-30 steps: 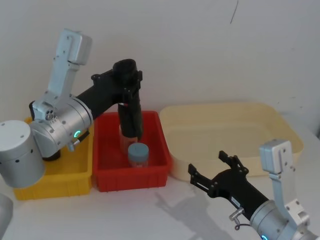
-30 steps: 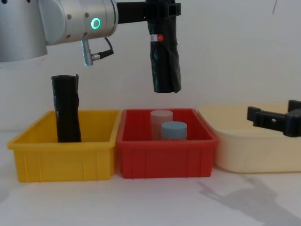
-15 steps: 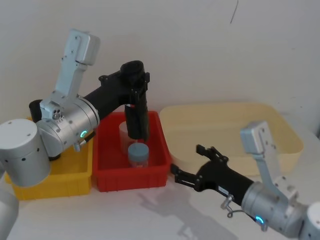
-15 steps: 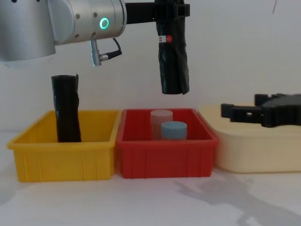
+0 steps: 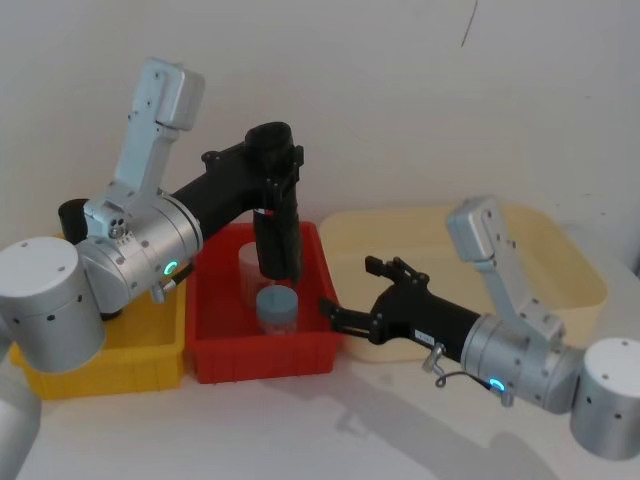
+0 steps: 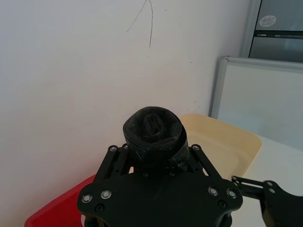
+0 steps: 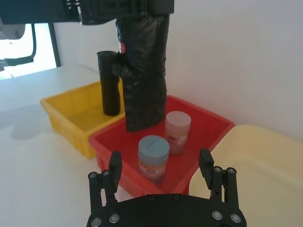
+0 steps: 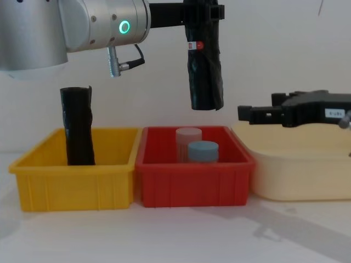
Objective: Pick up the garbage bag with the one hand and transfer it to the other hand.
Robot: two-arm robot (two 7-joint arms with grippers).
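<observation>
The robot's right gripper should take over the garbage bag (image 8: 205,66) from the left gripper next, and it should grab the bag by its lower end (image 8: 206,97) for that.
The garbage bag (image 8: 205,66), a black glossy roll with a small red-and-white label, hangs upright above the red bin (image 8: 194,181). My left gripper (image 8: 202,11) is shut on its top end; the left wrist view shows the roll's end (image 6: 154,132) clamped between the fingers. In the head view the garbage bag (image 5: 278,235) hangs over the jars. My right gripper (image 8: 242,114) stands open to the right of the bag, level with its lower end and apart from it. In the right wrist view the bag (image 7: 144,71) hangs ahead of the open right gripper (image 7: 160,160).
A taller wrinkled black roll (image 8: 77,126) stands in the yellow bin (image 8: 71,186) on the left. The red bin holds a pink-lidded jar (image 8: 188,142) and a blue-lidded jar (image 8: 203,152). A cream tub (image 8: 301,170) sits on the right, under my right arm.
My right arm has swung up and to the left, bringing its open gripper close to the bag. My left gripper has shifted the bag slightly to the right.
</observation>
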